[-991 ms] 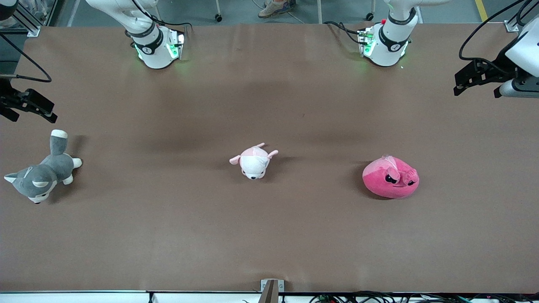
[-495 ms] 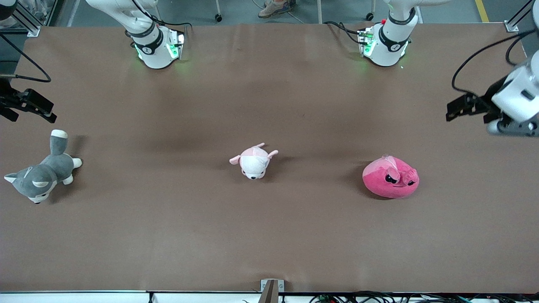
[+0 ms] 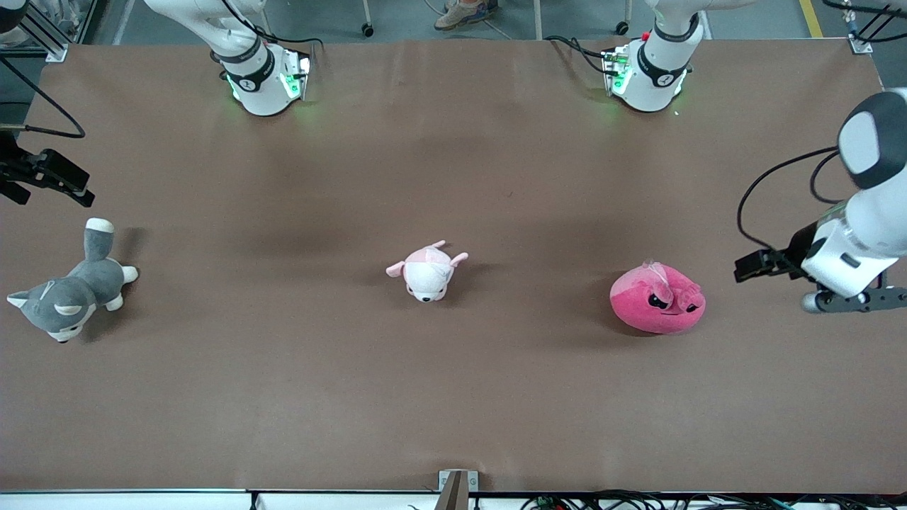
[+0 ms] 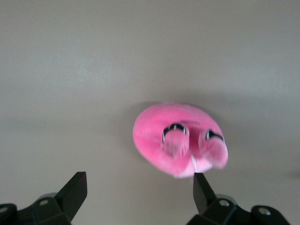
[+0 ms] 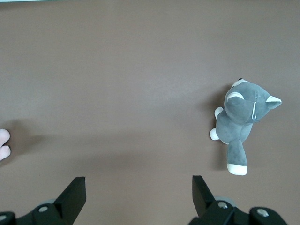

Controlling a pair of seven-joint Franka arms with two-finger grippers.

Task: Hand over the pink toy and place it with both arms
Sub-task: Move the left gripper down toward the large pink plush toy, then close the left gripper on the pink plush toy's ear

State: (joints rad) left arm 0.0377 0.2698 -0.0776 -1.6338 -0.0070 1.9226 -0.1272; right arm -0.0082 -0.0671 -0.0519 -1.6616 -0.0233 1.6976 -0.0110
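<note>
The left gripper grabs one floppy ear [image 4: 176, 143] next, which leaves the pink toy's other ear [image 4: 214, 152] free for my right gripper to take over.
The pink toy [image 3: 657, 299], a round hot-pink plush with black eyes, lies on the brown table toward the left arm's end. It also shows in the left wrist view [image 4: 180, 139]. My left gripper [image 3: 750, 266] hangs above the table beside the toy, toward the left arm's end, open and empty; in its wrist view [image 4: 139, 187] the toy lies just past one fingertip. My right gripper [image 3: 53, 177] waits open and empty above the table's edge at the right arm's end, and it also shows in its wrist view [image 5: 138, 187].
A small pale pink-and-white plush [image 3: 427, 270] lies mid-table. A grey-and-white plush dog [image 3: 67, 294] lies at the right arm's end, also in the right wrist view [image 5: 241, 122]. The two arm bases [image 3: 262, 78] [image 3: 648, 74] stand at the table's back edge.
My left gripper has swung toward the front camera and come down closer to the pink toy. The right arm and the plushes have not moved.
</note>
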